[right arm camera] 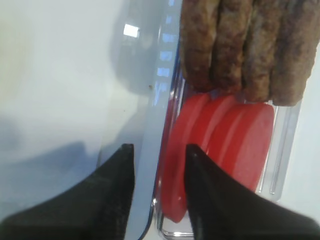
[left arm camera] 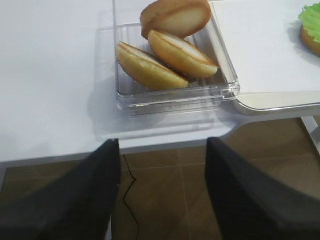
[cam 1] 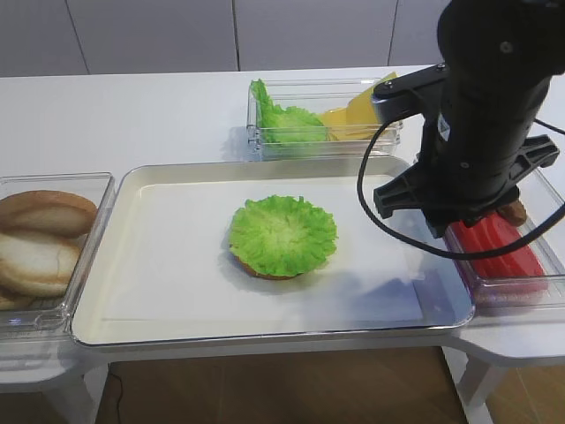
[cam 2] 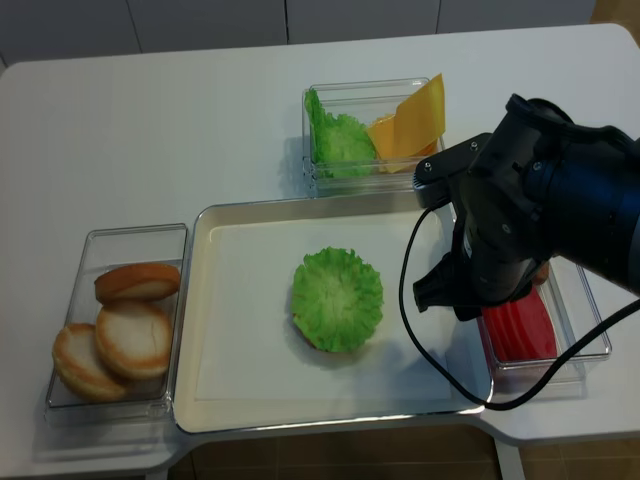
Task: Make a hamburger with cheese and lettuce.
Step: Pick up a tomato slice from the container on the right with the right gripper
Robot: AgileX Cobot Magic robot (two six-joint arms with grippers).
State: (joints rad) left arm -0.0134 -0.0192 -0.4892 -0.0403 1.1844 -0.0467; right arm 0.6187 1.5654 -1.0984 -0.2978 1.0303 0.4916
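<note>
I need to grab the red round slice by its rim with my right gripper next, and then the slice should go on top of the lettuce on the hamburger (cam 2: 338, 299).
The hamburger (cam 1: 282, 237) lies in the middle of the metal tray (cam 1: 159, 265), a brown bun base under a frilly green lettuce disc (cam 2: 337, 298); its edge also shows at the hamburger (left arm camera: 311, 25). More lettuce (cam 1: 284, 122) and yellow cheese slices (cam 1: 357, 108) stand in a clear bin at the back. My right gripper (right arm camera: 160, 147) is open and low over the left wall of the right-hand bin; one finger is over the tray rim, the other over the red round slices (right arm camera: 220, 145). My left gripper (left arm camera: 163, 141) hangs open over the floor, off the table's front edge.
A clear bin (cam 1: 93, 190) at the left holds three bun halves (left arm camera: 172, 50). The right bin (cam 2: 590, 330) holds red slices with brown patties (right arm camera: 240, 50) behind them. The right arm's black body (cam 1: 490, 115) and cable (cam 1: 371, 212) hang over the tray's right end.
</note>
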